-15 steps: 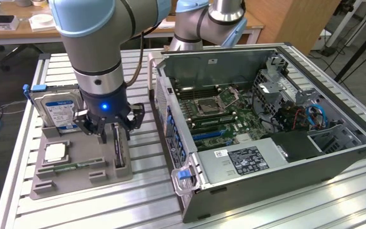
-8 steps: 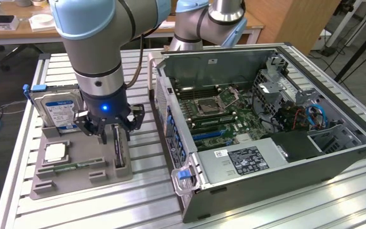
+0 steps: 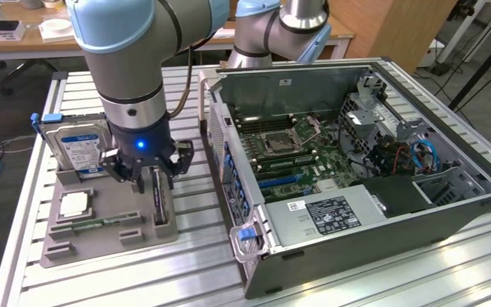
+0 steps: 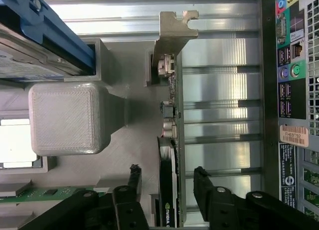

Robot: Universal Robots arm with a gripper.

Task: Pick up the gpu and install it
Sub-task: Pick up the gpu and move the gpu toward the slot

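Note:
The GPU point(image 4: 170, 110) has my fingers beside both sides of its near end point(image 4: 168, 190) and would be caught if I closed now. My gripper needs to close on the GPU.
The gpu point(image 3: 160, 206) stands on its edge in a slot of the grey holder point(image 3: 148, 242) on the table, at the exterior view's left. In the wrist view I look along the gpu point(image 4: 170, 110), a thin dark card with a silver bracket point(image 4: 174, 31) at its far end. My gripper point(image 3: 149, 174) hangs straight over the card. Its black fingers point(image 4: 133, 176) stand one on each side of the card's near end, with a gap to the card on both sides. The gripper point(image 4: 168, 182) is open and holds nothing.
The grey holder also carries a silver hard drive point(image 3: 79, 148) with blue rails, a processor chip point(image 3: 73, 203) and a green memory stick point(image 3: 102, 224). The open computer case point(image 3: 228, 192) lies at the exterior view's right, motherboard point(image 3: 288, 147) exposed. Its rear port panel point(image 4: 294, 90) is close to the gpu.

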